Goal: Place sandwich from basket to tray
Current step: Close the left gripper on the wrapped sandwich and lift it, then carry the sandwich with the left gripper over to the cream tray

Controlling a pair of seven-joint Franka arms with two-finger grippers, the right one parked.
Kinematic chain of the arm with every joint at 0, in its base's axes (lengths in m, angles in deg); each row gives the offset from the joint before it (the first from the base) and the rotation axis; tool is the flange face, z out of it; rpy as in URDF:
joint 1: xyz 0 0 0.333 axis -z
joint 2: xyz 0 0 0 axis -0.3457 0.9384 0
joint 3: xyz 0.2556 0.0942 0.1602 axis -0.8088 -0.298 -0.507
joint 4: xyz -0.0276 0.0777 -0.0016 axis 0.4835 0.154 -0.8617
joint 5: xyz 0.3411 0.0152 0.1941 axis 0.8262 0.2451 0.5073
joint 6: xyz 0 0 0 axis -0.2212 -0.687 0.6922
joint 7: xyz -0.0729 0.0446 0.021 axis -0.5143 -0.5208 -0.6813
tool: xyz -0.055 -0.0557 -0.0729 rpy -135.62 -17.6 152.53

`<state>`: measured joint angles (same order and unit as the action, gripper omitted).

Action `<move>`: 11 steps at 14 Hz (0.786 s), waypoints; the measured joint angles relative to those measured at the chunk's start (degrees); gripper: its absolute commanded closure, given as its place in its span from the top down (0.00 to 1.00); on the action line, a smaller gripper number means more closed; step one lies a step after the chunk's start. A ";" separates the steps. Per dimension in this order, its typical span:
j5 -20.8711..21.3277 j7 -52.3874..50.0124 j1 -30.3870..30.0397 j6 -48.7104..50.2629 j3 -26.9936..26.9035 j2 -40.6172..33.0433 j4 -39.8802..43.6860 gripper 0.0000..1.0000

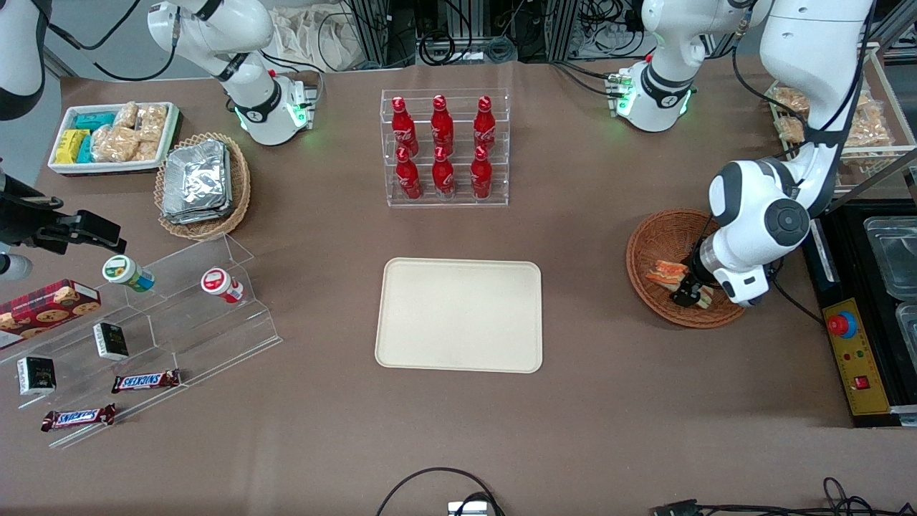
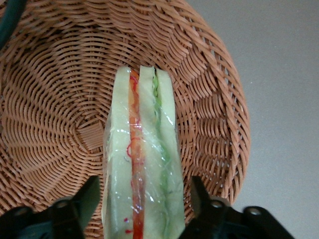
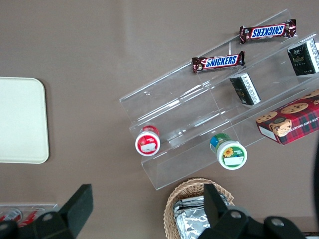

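Note:
The sandwich (image 2: pixel 142 159) stands on edge with flat bread on two opposite sides, so I will next grab it with my left gripper by those two sides, across its layers (image 2: pixel 144 214).
The sandwich (image 1: pixel 668 273), a wrapped wedge of white bread with orange-red and green filling, lies in the reddish-brown wicker basket (image 1: pixel 655 236) toward the working arm's end of the table. My left gripper (image 1: pixel 691 290) is lowered into the basket and is open. In the left wrist view the sandwich (image 2: pixel 142 159) stands on edge between the two dark fingers (image 2: pixel 87 196), with a small gap at each side, and the basket's weave (image 2: pixel 50 124) shows under it. The gripper (image 2: pixel 143 186) straddles the wedge's middle. The cream-beige tray (image 1: pixel 458 315) lies bare at the table's middle.
An acrylic rack of red cola bottles (image 1: pixel 444 147) stands farther from the front camera than the tray. A yellow control box with a red button (image 1: pixel 845 326) sits beside the basket at the table's edge. A stepped acrylic snack display (image 1: pixel 143 315) and a lighter foil-packet basket (image 1: pixel 203 185) are toward the parked arm's end.

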<state>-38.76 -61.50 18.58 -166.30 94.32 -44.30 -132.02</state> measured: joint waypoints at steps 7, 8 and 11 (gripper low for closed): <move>0.00 0.20 -0.57 1.34 -0.40 -1.50 1.78 0.00; 0.01 0.33 -0.73 3.42 -0.43 -2.06 3.09 0.00; 0.03 1.66 -0.54 13.11 0.28 -3.09 10.74 0.00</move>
<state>-38.73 -59.84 18.04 -153.19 94.60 -47.39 -121.28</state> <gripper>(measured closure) 0.797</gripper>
